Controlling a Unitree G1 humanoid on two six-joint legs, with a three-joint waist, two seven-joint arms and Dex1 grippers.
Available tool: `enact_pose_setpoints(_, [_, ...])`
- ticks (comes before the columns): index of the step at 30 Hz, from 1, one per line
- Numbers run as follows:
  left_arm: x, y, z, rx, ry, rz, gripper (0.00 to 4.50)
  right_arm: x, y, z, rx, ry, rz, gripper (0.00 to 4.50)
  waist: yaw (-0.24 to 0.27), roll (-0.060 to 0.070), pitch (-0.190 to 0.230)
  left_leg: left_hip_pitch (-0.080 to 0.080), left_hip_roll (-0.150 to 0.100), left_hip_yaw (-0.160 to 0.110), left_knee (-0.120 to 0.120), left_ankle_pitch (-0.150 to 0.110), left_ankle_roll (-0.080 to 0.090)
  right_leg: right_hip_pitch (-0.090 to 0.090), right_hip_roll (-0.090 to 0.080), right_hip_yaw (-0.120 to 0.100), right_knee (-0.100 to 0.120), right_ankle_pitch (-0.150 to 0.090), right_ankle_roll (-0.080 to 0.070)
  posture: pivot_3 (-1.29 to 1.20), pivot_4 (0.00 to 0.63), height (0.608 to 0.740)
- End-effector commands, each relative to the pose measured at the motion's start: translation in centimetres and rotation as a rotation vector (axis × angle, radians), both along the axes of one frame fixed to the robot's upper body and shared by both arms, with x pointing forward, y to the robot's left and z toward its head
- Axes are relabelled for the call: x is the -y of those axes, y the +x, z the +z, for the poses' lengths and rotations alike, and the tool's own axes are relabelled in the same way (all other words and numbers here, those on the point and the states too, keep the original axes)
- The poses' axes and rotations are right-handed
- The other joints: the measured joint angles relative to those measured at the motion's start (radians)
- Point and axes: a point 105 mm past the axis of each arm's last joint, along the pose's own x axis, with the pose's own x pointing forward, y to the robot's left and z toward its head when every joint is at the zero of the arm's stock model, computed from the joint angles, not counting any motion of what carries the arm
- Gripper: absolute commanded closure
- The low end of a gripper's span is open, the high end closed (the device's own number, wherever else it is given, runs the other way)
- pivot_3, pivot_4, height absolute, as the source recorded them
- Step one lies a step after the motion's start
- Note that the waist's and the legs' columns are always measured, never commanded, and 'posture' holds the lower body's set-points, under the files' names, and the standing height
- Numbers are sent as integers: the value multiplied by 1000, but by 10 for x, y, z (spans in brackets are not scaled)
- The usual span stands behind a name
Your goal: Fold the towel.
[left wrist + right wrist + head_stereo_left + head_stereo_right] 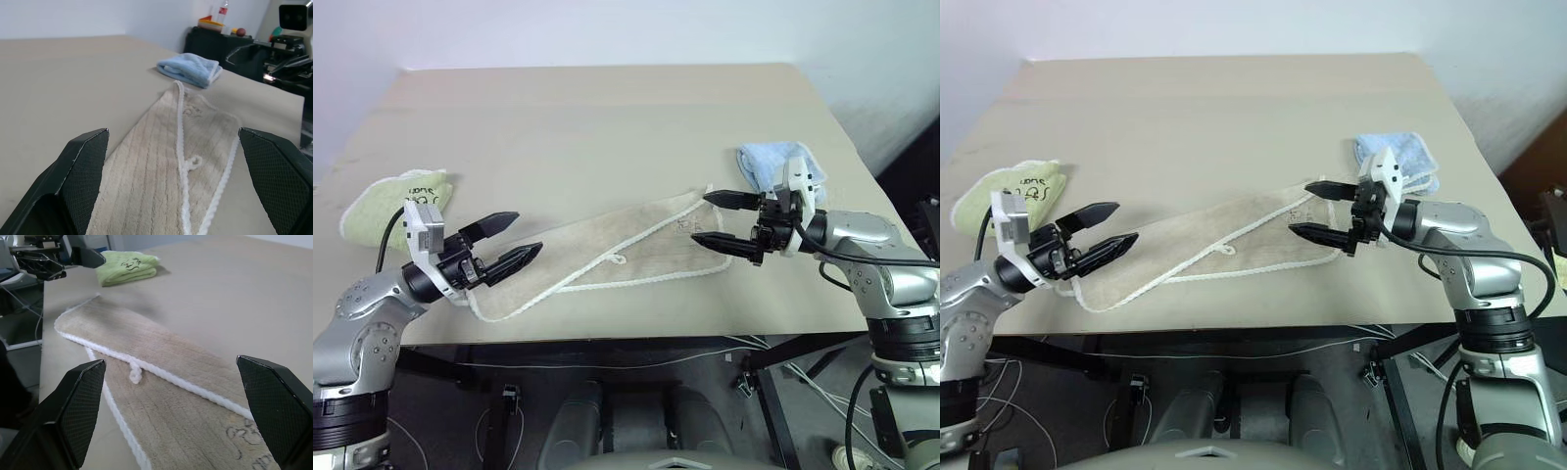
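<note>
My right gripper is going to grab the beige towel's corded corner (723, 264) beside the embroidered lettering next. It will do this to fold the towel (607, 250).
A long beige towel (607, 250) with a white corded edge lies folded lengthwise on the table, running diagonally from near left to far right. A small hanging loop (620, 259) sticks out at its middle. My left gripper (509, 240) hovers open just above the towel's near-left end, nothing between its fingers. My right gripper (717, 219) hovers open above the far-right end, also empty. In the left wrist view the towel (171, 166) stretches away between the open fingers; in the right wrist view the towel (166, 382) does the same.
A folded green cloth (391, 201) lies at the table's left side. A folded blue cloth (773, 162) lies at the right, just behind my right gripper. The tan table (597, 127) has its front edge close below the towel.
</note>
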Motion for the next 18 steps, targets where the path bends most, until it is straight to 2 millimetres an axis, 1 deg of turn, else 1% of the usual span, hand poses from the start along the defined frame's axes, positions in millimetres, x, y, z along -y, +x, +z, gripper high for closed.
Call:
enact_pose_setpoints(1, [3,-8,19,55,8,13,63,-3,0,10,39,-5,34,0,0,0,0,0,0,0,0,0,0,0,0,0,0,0,0,0,150,740])
enact_pose_setpoints(6, [12,-19,18,42,2,20,63,-8,11,17,56,1,41,0,-5,0,0,0,0,0,-1,0,0,0,0,0,0,0,0,0,150,740])
enact_pose_setpoints(8, [15,-19,21,45,-1,18,63,-5,15,18,58,0,32,0,-4,0,0,0,0,0,-1,0,0,0,0,0,0,0,0,0,150,740])
enact_pose_setpoints(11, [16,-16,22,54,-8,19,63,-1,28,14,100,-56,-37,0,0,0,0,0,0,0,0,0,0,0,0,0,0,0,0,0,150,740])
enact_pose_setpoints(14, [20,-12,19,53,-14,10,63,8,44,15,123,-92,-122,0,0,0,0,0,0,1,0,0,0,0,1,0,0,0,0,0,150,740])
enact_pose_setpoints(18, [29,-10,13,46,-15,-27,63,11,58,7,155,-206,-165,0,-1,0,0,0,0,1,-1,0,0,0,2,0,0,0,0,0,150,740])
